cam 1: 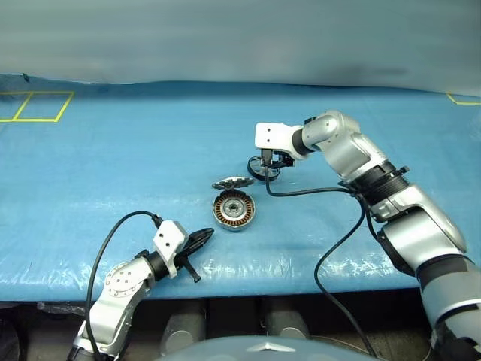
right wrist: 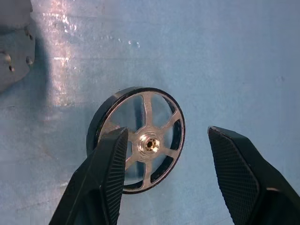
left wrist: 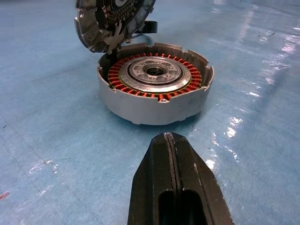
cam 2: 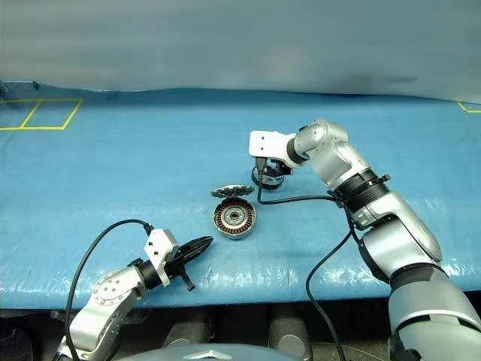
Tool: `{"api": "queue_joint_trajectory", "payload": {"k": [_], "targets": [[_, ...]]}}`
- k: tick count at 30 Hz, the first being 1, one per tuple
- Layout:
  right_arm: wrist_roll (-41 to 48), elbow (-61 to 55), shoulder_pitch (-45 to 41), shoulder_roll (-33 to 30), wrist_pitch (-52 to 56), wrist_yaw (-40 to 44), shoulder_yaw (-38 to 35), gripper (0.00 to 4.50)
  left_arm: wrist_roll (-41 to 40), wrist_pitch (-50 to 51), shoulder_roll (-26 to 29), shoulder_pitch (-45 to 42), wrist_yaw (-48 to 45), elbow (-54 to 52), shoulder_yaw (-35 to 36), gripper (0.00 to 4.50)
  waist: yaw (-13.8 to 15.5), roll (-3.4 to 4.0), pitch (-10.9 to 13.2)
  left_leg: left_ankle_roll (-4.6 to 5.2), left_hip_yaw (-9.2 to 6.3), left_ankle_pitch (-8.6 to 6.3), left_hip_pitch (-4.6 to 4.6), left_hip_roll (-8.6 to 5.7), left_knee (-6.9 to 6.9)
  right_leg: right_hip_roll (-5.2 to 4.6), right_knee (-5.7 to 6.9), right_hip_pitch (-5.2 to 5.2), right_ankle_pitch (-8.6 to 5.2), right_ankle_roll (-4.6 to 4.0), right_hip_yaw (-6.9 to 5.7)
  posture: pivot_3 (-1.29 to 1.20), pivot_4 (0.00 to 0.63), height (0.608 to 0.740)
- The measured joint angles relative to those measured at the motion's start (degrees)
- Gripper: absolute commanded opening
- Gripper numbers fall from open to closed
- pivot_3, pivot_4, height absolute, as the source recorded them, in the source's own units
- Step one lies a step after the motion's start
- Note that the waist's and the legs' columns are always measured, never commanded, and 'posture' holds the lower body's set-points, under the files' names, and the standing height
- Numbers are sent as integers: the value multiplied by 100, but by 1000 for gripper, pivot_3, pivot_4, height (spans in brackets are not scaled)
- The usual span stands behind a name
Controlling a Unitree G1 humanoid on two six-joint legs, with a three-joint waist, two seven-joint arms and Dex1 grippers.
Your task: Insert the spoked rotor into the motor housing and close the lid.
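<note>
I need to pick up the spoked rotor by its central hub (right wrist: 149,144) with my right gripper next. Then it can go into the motor housing.
The motor housing (cam 1: 234,210) sits on the blue table, its copper winding ring and silver hub facing up (left wrist: 157,82). The lid (cam 1: 231,183) stands tilted against the housing's far rim, inner face toward it (left wrist: 112,21). The spoked rotor (cam 1: 263,170) lies flat just right of and beyond the housing. My right gripper (right wrist: 166,131) hovers over the rotor (right wrist: 150,144), pointing down, open, one finger overlapping its rim in that view. My left gripper (cam 1: 197,241) rests shut and empty near the table's front edge, pointing at the housing (left wrist: 169,138).
A black cable (cam 1: 301,192) runs from my right wrist across the table just right of the housing, then hangs over the front edge (cam 1: 331,256). Yellow tape squares (cam 1: 37,105) mark the far left. The blue sheet (cam 1: 113,165) covers the whole table.
</note>
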Motion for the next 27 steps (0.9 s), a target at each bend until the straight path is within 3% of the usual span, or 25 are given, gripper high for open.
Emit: {"api": "queue_joint_trajectory", "payload": {"k": [9, 27], "targets": [[-740, 1214, -429, 411, -977, 563, 234, 2853, 75, 24, -20, 212, 163, -243, -5, 0, -22, 12, 7, -2, 0, 1, 4, 1, -2, 2, 9, -2, 0, -2, 2, 0, 150, 740], [-1098, 2836, -916, 986, -1645, 562, 34, 2853, 90, 149, -38, 343, 334, -486, -85, 0, -59, 23, 13, -2, 0, 1, 9, 1, -3, 4, 15, -1, 0, -4, 5, 0, 150, 740]]}}
